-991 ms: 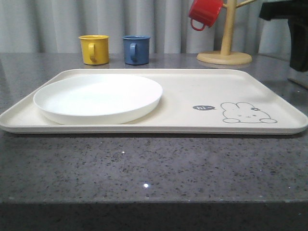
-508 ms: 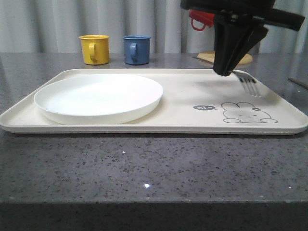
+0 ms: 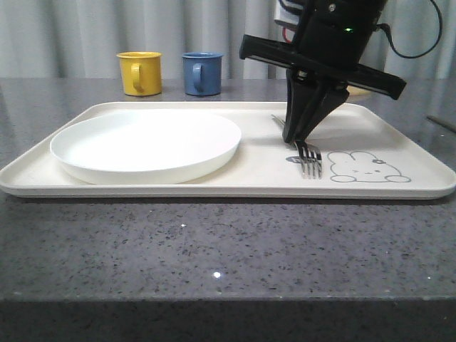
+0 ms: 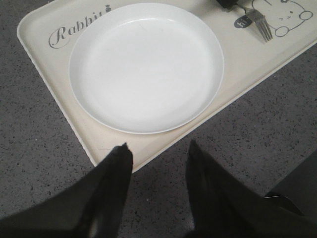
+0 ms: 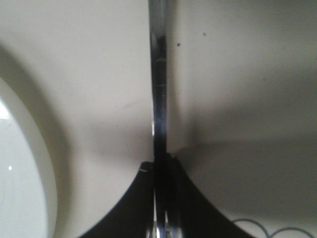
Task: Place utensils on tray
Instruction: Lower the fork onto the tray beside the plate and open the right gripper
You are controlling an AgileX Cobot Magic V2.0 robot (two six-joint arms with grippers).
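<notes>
The fork's teeth are low on the cream tray [image 3: 214, 191] beside the rabbit drawing, so the fork would lie in place. It is now time for my right gripper to open.
My right gripper [image 3: 296, 140] hangs over the cream tray [image 3: 214, 191], shut on a silver fork [image 3: 308, 161]. The tines point toward the front edge and lie low at the "hi" bubble, just left of the rabbit drawing [image 3: 367, 167]. I cannot tell whether they touch the tray. In the right wrist view the fork handle [image 5: 158, 74] runs straight out from the closed gripper [image 5: 161, 161]. My left gripper [image 4: 158, 145] is open and holds nothing. It hovers over the grey table by the tray's [image 4: 44, 59] near left corner, and the fork tines [image 4: 261, 26] lie far off.
A round white plate [image 3: 146, 144] fills the tray's left half. A yellow mug [image 3: 139, 73] and a blue mug [image 3: 201, 73] stand behind the tray. A slim dark object [image 3: 442, 122] lies on the table at the far right. The tray's right part around the rabbit is bare but for the held fork.
The right arm has come in from the right with the fork, moving left and lower over the tray. The tines now sit by the "hi" bubble.
</notes>
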